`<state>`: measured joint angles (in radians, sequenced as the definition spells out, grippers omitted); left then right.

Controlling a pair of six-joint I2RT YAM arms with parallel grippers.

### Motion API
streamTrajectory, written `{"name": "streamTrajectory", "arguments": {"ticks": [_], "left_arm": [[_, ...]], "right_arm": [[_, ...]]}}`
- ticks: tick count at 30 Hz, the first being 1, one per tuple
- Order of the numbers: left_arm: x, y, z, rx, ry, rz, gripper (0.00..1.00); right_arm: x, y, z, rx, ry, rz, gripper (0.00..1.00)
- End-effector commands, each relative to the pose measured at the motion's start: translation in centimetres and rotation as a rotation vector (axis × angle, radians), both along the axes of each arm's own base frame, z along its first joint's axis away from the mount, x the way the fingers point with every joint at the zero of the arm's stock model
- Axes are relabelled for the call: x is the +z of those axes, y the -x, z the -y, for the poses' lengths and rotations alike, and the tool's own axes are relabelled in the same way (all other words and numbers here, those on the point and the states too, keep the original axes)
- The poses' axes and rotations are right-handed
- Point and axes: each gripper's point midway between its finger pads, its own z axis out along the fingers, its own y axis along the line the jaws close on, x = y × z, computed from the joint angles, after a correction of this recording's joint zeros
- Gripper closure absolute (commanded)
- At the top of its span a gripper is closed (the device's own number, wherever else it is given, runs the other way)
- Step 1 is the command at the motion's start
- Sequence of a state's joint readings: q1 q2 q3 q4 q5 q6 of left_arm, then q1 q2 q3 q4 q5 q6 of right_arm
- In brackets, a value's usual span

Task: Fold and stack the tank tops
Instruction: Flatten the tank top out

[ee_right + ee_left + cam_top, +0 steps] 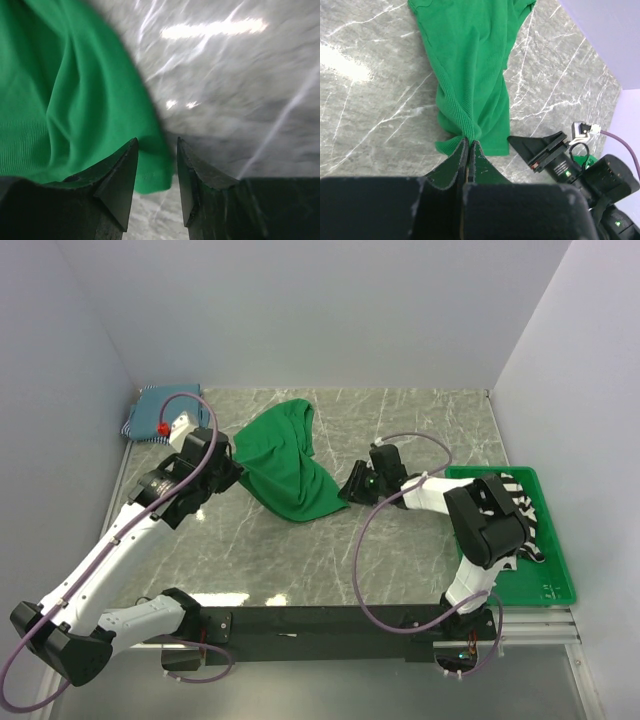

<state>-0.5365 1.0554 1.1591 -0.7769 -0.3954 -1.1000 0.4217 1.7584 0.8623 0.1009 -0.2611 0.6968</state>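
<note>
My right gripper will next grab the free corner of the green tank top, opposite the place my left gripper holds. The tank top will then be spread flat for folding.
The plain green tank top (287, 462) lies crumpled on the marble table (420, 420), mid-left. My left gripper (228, 472) is shut on its left edge; in the left wrist view the pinched fabric (470, 90) bunches at the gripper's tip (470, 142). My right gripper (352, 486) is open at the top's right corner; in the right wrist view that corner (155, 170) lies between the fingers, gripper (157, 145). The striped tank top (515, 510) lies in the green tray, partly hidden by the right arm. A folded teal-blue top (160, 410) sits at the back left corner.
The rigid green tray (555, 560) stands at the right edge of the table. White walls close in the left, back and right sides. Purple cables loop from both arms. The right gripper also shows in the left wrist view (540, 147).
</note>
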Motion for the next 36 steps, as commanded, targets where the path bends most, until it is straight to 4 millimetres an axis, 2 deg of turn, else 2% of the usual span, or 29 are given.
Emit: {"name": "streamTrajectory", "arguments": {"ticks": [1, 5, 12, 15, 24, 26, 30, 36], "left_arm": [[2.8, -0.2, -0.7, 0.015, 0.005, 0.071, 0.99], [3.2, -0.2, -0.7, 0.011, 0.008, 0.08, 1.0], [3.9, -0.2, -0.8, 0.008, 0.013, 0.09, 0.99], [4.3, -0.2, -0.7, 0.006, 0.014, 0.097, 0.99], [4.5, -0.2, -0.8, 0.004, 0.015, 0.1, 0.99], [4.5, -0.2, -0.8, 0.002, 0.017, 0.102, 0.99], [4.3, -0.2, -0.7, -0.003, 0.017, 0.095, 0.99], [4.4, -0.2, -0.5, -0.008, 0.025, 0.102, 0.99]], "right_arm": [[-0.5, 2.0, -0.3, 0.013, -0.003, -0.012, 0.55], [-1.2, 3.3, -0.8, 0.035, 0.01, -0.037, 0.56], [-2.2, 4.1, -1.1, 0.028, 0.073, -0.064, 0.59], [-2.9, 4.6, -0.5, 0.015, 0.108, -0.084, 0.59], [-3.0, 6.6, 1.6, -0.074, 0.105, -0.072, 0.54], [-1.8, 6.3, 1.5, -0.094, 0.074, -0.027, 0.52], [-1.2, 6.1, 1.7, -0.117, 0.073, -0.014, 0.52], [-2.3, 5.8, 0.9, -0.101, 0.092, -0.058, 0.59]]}}
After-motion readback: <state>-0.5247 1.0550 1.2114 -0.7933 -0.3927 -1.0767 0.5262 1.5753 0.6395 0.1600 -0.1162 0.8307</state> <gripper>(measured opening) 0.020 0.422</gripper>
